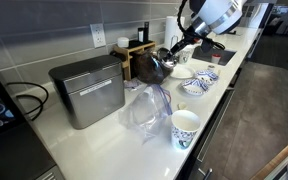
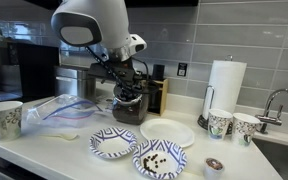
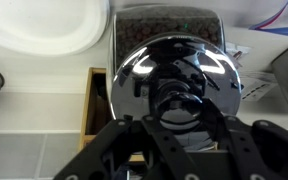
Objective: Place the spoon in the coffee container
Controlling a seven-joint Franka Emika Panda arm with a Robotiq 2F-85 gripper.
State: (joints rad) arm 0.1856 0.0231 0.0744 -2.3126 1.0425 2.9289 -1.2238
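Note:
The shiny lid under my fingers sits squarely over the coffee container (image 3: 169,25) and would settle seated there if I opened now, so my gripper should open now.
The dark brown, rounded coffee container (image 1: 150,68) stands at the back of the white counter, in front of a wooden box (image 1: 136,48). It also shows in an exterior view (image 2: 129,106) and fills the wrist view (image 3: 174,60), seen from above with bright glare on its top. My gripper (image 1: 174,52) (image 2: 130,90) hangs right over its mouth. In the wrist view the fingers (image 3: 179,105) are closed on the lid's knob. I can make out a spoon in both exterior views, lying on the counter by the plastic bag.
A grey metal box (image 1: 87,90) and a crumpled plastic bag (image 1: 149,105) sit beside the pot. A patterned paper cup (image 1: 185,128) stands near the counter's front edge. Patterned bowls (image 2: 114,143) (image 2: 159,158), a white plate (image 2: 167,132), a paper towel roll (image 2: 224,85) and a faucet (image 2: 274,100) are nearby.

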